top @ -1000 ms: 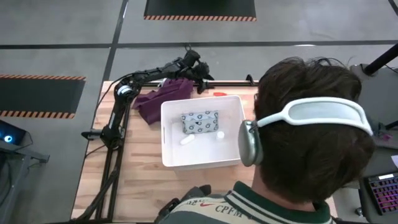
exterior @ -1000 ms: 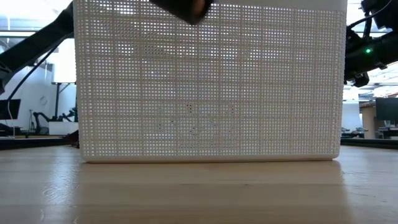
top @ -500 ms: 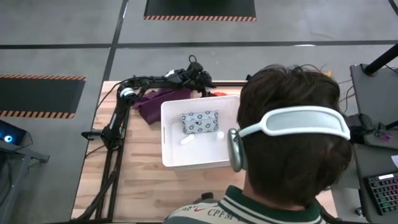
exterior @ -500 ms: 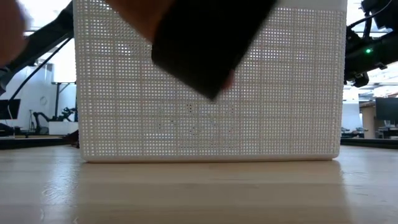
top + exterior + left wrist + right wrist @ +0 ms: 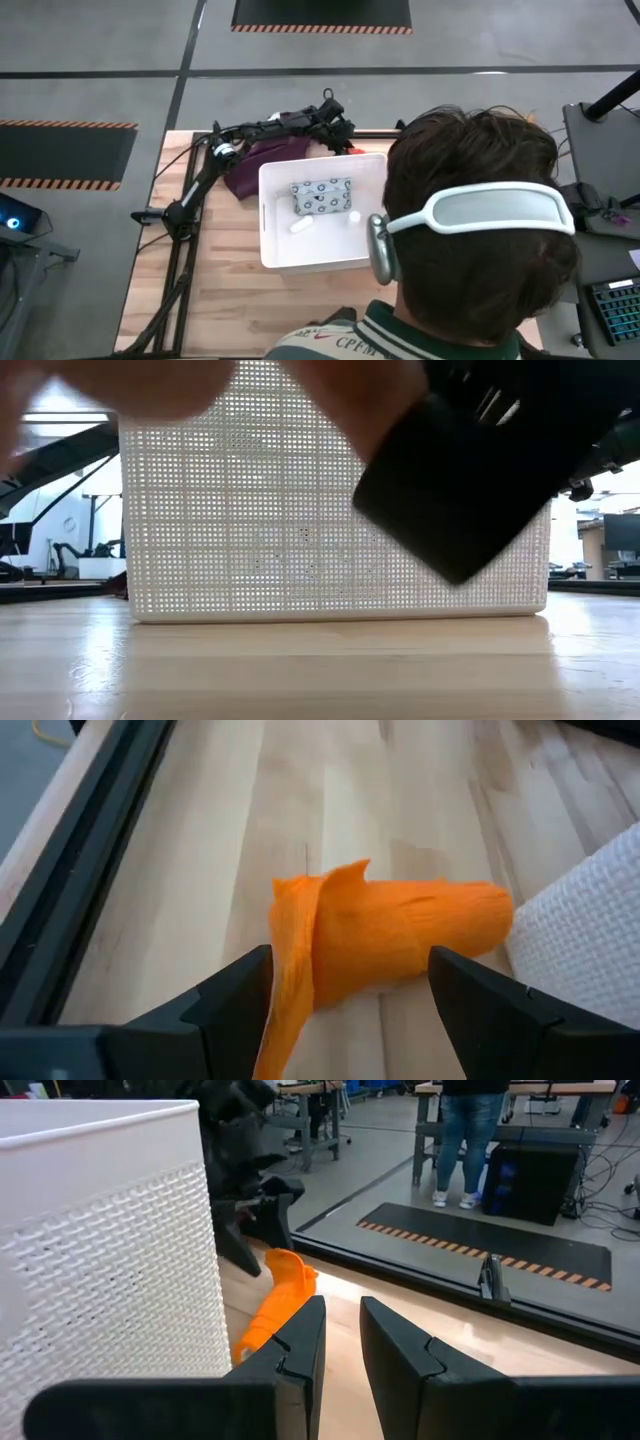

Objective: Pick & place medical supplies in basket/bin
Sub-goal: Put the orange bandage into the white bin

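Note:
The orange bandage's flap reaches back between both fingers and past them, so my left gripper should close on the bandage now.
The orange bandage (image 5: pixel 400 935) lies on the table at the far edge, just beyond the white tub (image 5: pixel 262 215), and also shows in the right wrist view (image 5: pixel 268 1305). My left gripper (image 5: pixel 338 128) is open over it. One finger stands on each side of the bandage (image 5: pixel 350 960), and I see no touch. Inside the tub lie the grey-green dotted packet (image 5: pixel 320 196), the tiny white bottle (image 5: pixel 353 216) and the white oblong piece (image 5: pixel 301 226). My right gripper (image 5: pixel 341 1315) waits to the right of the tub, open by a narrow gap. A person's head hides it in the high view.
A purple cloth (image 5: pixel 250 165) lies at the tub's far-left corner under my left arm. A person's head (image 5: pixel 480 220) with a headset covers the table's right part. A blurred hand with a dark flat thing (image 5: pixel 470 490) blocks much of the low view. People stand beyond the table (image 5: pixel 475 1140).
My left gripper has moved down to the orange bandage. The person's head has shifted over the table's right part. The hand with the dark thing has swung across in front of the low camera.

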Action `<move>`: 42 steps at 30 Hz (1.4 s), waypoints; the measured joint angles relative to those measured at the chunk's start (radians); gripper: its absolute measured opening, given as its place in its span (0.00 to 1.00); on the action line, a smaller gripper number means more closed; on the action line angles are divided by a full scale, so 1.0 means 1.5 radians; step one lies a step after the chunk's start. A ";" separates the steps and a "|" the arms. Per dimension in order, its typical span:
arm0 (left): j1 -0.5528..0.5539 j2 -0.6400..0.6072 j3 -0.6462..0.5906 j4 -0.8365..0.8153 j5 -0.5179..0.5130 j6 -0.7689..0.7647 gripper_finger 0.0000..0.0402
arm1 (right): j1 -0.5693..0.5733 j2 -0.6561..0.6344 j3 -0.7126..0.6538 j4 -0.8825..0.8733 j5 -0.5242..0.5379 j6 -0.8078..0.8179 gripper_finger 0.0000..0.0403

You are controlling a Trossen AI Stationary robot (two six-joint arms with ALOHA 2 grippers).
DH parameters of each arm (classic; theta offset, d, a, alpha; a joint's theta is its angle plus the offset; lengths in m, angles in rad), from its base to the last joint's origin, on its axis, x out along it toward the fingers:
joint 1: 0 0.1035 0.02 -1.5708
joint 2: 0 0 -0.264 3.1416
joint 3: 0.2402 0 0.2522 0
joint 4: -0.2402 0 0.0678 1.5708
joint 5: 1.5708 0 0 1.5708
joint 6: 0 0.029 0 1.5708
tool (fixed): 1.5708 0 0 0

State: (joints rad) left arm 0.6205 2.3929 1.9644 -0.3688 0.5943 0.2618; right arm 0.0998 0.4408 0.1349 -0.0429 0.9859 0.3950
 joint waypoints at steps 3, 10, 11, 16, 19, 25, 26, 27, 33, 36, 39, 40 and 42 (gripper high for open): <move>0.000 0.019 0.063 -0.059 0.000 0.031 0.57 | 0.000 0.000 0.000 0.000 0.000 -0.001 0.15; -0.005 0.046 0.102 -0.096 0.000 0.051 0.37 | 0.000 0.000 0.000 0.000 0.000 -0.001 0.15; -0.006 0.046 0.099 -0.097 0.000 0.052 0.36 | 0.000 0.000 0.000 -0.002 0.000 -0.002 0.15; -0.006 0.043 0.099 -0.097 0.001 0.058 0.32 | 0.000 0.000 0.000 -0.002 0.000 -0.002 0.15; -0.006 0.043 0.099 -0.106 0.001 0.057 0.27 | 0.000 0.000 0.000 -0.003 0.000 -0.002 0.15; -0.006 0.042 0.108 -0.134 0.015 0.057 0.04 | 0.000 0.000 -0.001 -0.004 0.000 -0.021 0.15; -0.004 0.042 0.109 -0.139 0.015 0.058 0.02 | 0.000 0.000 -0.001 -0.004 0.000 -0.027 0.15; -0.003 0.041 0.109 -0.144 0.015 0.058 0.02 | 0.000 0.000 -0.001 -0.004 0.000 -0.034 0.15; 0.008 0.024 0.110 -0.159 0.013 0.052 0.00 | 0.000 0.000 -0.004 -0.004 0.000 -0.044 0.15; 0.018 0.003 0.138 -0.158 0.013 0.065 0.00 | 0.000 0.000 -0.008 -0.004 0.000 -0.045 0.15; 0.026 0.001 0.186 -0.175 0.012 0.066 0.00 | 0.000 0.000 -0.010 -0.005 0.000 -0.045 0.15; 0.028 0.002 0.206 -0.193 0.010 0.068 0.00 | 0.000 0.000 -0.011 -0.005 0.000 -0.045 0.15; 0.029 0.002 0.238 -0.216 0.006 0.079 0.00 | 0.000 0.000 -0.012 -0.005 0.000 -0.045 0.15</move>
State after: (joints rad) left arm 0.6643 2.3966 2.3220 -0.6930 0.6034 0.3804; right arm 0.0998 0.4404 0.1172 -0.0509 0.9866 0.3283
